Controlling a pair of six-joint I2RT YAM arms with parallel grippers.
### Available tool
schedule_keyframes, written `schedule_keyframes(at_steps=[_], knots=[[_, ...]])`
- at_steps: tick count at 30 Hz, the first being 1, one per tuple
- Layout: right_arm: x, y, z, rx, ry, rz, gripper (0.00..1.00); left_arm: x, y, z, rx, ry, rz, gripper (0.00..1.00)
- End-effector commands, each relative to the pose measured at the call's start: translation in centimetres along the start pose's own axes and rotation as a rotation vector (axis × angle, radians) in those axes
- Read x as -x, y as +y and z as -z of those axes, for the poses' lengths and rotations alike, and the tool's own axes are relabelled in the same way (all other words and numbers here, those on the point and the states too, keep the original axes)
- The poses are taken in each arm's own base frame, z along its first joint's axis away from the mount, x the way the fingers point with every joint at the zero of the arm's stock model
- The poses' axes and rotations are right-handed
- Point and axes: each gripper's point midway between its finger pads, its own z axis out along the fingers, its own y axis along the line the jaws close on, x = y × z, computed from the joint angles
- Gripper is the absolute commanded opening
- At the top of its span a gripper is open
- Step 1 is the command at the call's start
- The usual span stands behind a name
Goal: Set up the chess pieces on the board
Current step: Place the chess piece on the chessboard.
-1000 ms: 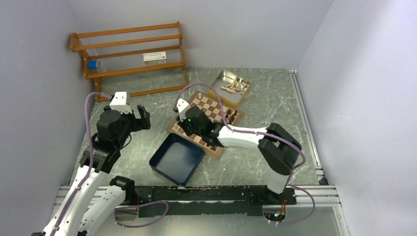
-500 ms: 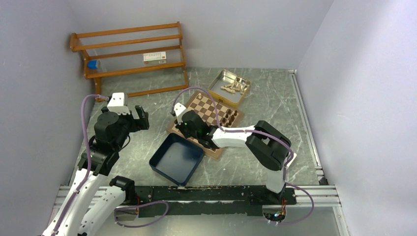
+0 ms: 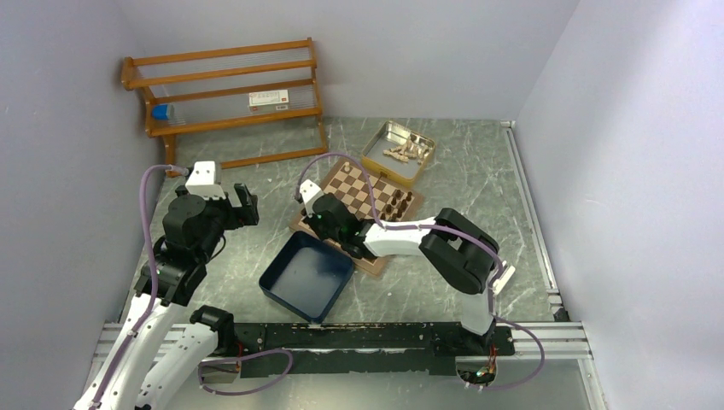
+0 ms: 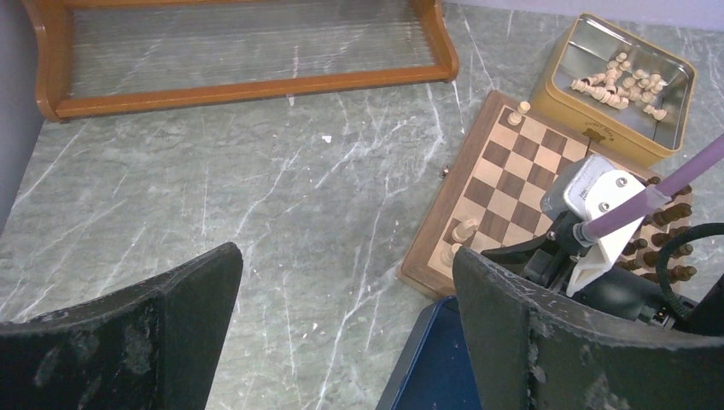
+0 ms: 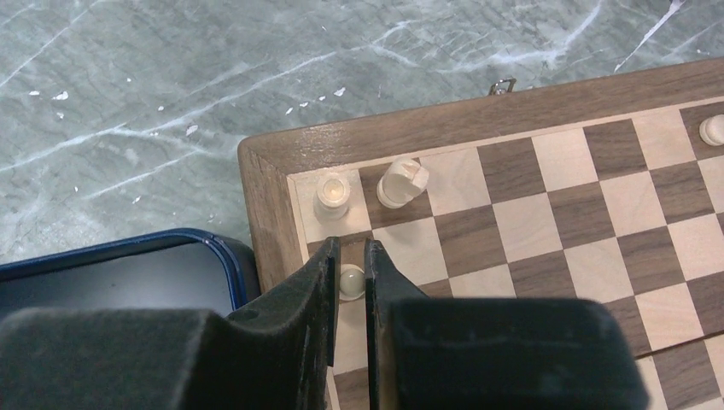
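Observation:
The light tan chess piece is low over the dark square beside the rook's, so it is time for my right gripper to release it.
The board [image 3: 346, 180] lies at mid-table, checkered dark and cream. My right gripper [image 5: 348, 256] is shut on a light tan chess piece [image 5: 351, 283] with a round head, low over the board's [image 5: 546, 188] near-left corner squares. Just beyond its fingertips stand a light rook [image 5: 332, 194] and a light knight [image 5: 401, 182]. Dark pieces [image 3: 397, 205] stand in rows along the board's right side. My left gripper [image 4: 346, 256] hangs open over bare table left of the board [image 4: 504, 171], holding nothing; in the top view the left gripper [image 3: 248, 205] is well apart from the right gripper [image 3: 329, 224].
A shiny metal tin [image 3: 399, 152] with several light pieces sits behind the board. A navy blue tray [image 3: 306, 275] touches the board's near-left edge. A wooden rack [image 3: 226, 98] stands at the back left against the wall.
The right arm has drawn its gripper, still shut on the light piece, a little left toward the board's near-left corner. The left arm shifted slightly and stays open.

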Motion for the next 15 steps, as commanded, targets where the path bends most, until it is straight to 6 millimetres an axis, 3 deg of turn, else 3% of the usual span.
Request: schedule_keyframes(at_steps=[1,15], knots=[[0.67,0.08,-0.83,-0.018,-0.017,0.006,0.17,0.8,0.19,0.23,0.008,-0.025,0.008,0.98],[0.41,0.26,-1.05,-0.012,-0.001,0.0,0.21,0.82,0.15,0.29,0.005,-0.026,0.009,0.98]])
